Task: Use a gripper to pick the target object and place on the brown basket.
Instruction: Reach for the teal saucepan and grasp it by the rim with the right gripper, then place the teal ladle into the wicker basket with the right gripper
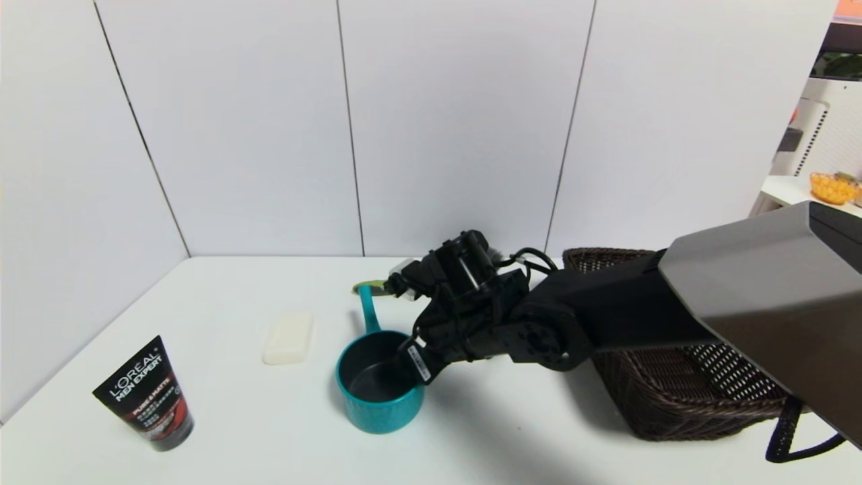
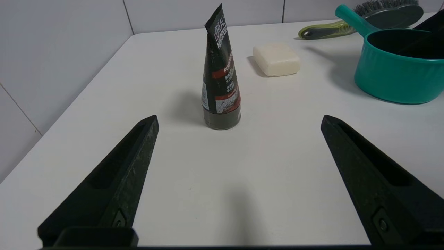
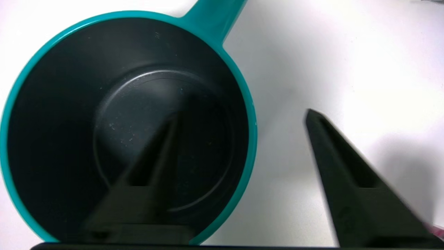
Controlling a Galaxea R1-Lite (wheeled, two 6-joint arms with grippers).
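Observation:
My right gripper will grab the teal saucepan by its rim (image 1: 420,386) next. Then it will place the saucepan in the brown basket (image 1: 673,384).
The teal saucepan (image 1: 378,397) stands upright on the white table, handle pointing away from me. It also shows in the left wrist view (image 2: 399,66) and the right wrist view (image 3: 128,125). My right gripper (image 1: 421,367) is open and straddles the pan's near-right rim (image 3: 251,139): one finger is inside the pan, the other outside over the table (image 3: 340,166). The brown basket (image 1: 673,384) stands to the right, partly hidden by my right arm. My left gripper (image 2: 239,119) is open and empty over bare table, out of the head view.
A black L'Oreal tube (image 1: 145,394) stands at the front left, also in the left wrist view (image 2: 220,76). A white soap bar (image 1: 288,337) lies left of the pan. A black brush with a green handle (image 2: 360,19) lies behind the pan.

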